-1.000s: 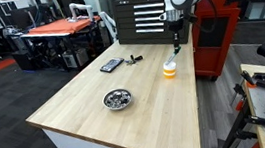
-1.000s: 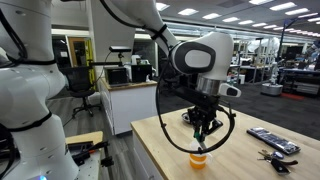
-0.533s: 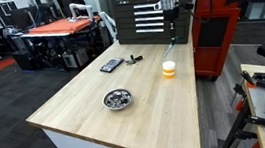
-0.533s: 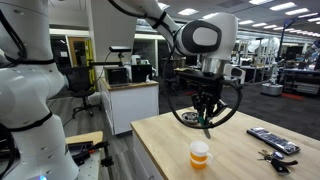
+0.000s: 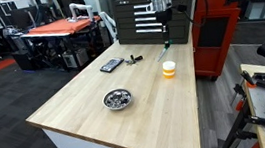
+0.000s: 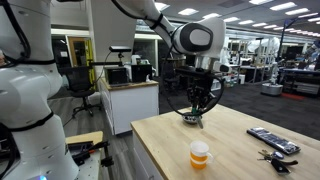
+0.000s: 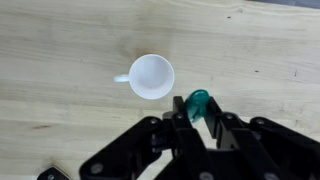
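The cup [image 5: 169, 69] stands well below my fingers, so it is too early to open my gripper. The teal object would come down onto or against the cup.
My gripper [image 7: 197, 108] is shut on a small teal object [image 7: 198, 98] whose tip sticks out between the fingers. In the wrist view a white cup [image 7: 152, 76] with a short handle stands on the wood just beyond and left of the fingertips, apart from them. In both exterior views the gripper [image 5: 164, 42] [image 6: 193, 120] hangs in the air above the table. The cup [image 5: 169, 69] [image 6: 200, 154], white above and orange below, stands upright below it and a little to one side. The teal object is plainly visible in those views, sticking out below the fingers.
On the wooden table [image 5: 86, 109] are a metal bowl [image 5: 118, 99], a flat black case [image 5: 111, 64] [image 6: 272, 140] and a small dark item [image 5: 136, 57]. A red tool cabinet [image 5: 219, 34] stands behind the table. A white robot arm [image 6: 25, 90] is close by.
The gripper, still shut on the teal object, has risen from just over the cup and drifted sideways away from it. The cup has stayed in place.
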Available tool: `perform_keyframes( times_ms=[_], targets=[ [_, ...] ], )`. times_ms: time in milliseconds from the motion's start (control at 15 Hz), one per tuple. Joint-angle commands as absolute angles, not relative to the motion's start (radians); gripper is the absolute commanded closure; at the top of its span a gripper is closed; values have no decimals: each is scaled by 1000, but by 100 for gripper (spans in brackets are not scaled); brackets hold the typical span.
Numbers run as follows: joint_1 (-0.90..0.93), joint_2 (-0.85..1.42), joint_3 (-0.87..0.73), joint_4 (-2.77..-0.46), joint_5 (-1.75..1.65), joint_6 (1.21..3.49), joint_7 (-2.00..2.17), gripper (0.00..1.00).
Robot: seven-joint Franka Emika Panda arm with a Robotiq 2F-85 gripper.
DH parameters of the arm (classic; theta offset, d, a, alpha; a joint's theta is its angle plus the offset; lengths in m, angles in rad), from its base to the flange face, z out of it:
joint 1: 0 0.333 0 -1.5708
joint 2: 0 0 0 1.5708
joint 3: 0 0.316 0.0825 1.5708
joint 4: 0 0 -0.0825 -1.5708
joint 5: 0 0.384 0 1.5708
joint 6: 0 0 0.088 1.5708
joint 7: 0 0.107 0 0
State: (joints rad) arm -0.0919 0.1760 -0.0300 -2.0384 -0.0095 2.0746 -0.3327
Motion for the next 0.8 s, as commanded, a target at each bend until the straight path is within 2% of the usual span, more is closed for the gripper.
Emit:
perform_keyframes(
  times_ms=[0,600,733],
  targets=[
    [-59,217,-18,-2027,5,2110,-213,94],
    [-12,360,3,-2058,27,2336,-41,94],
    [-11,374,5,-2083,34,2373,-28,79]
  ],
)
